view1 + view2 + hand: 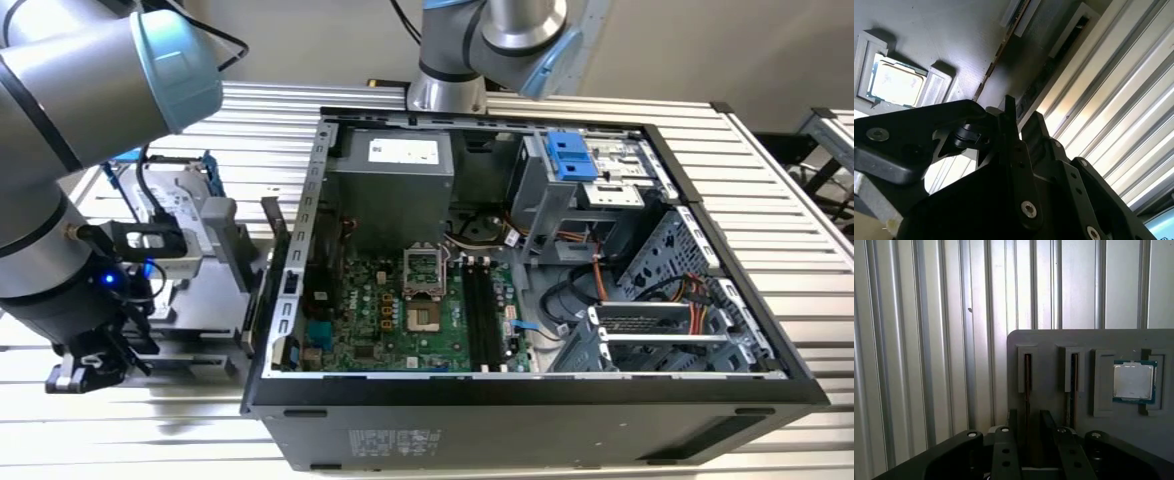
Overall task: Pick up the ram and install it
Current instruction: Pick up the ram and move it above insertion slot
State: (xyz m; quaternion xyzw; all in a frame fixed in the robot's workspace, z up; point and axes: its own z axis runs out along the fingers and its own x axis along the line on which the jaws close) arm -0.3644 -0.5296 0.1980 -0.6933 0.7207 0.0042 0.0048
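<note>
The ram (1027,372) needs to go into the motherboard's long black slots, so my gripper should grab it next near the middle of its top edge (1027,427).
In the first wrist view two thin ram sticks stand on edge in a grey holder plate (1049,337). My gripper (1027,427) is open and straddles the ram (1027,372), one finger on each side with a gap showing. The other stick (1073,372) stands beside it, outside the fingers. In the second wrist view the ram (996,60) runs away from the gripper (1021,120) across the holder plate (944,30). In the exterior view the gripper (91,372) hangs low at the view's left, outside the open computer case (534,400).
A processor chip (1134,381) lies in a pocket of the holder, also seen in the second wrist view (896,82). Inside the case lie the green motherboard (387,320), its long black slots (483,310) and a light-blue bracket (570,155). Everything rests on a ribbed metal table (787,180).
</note>
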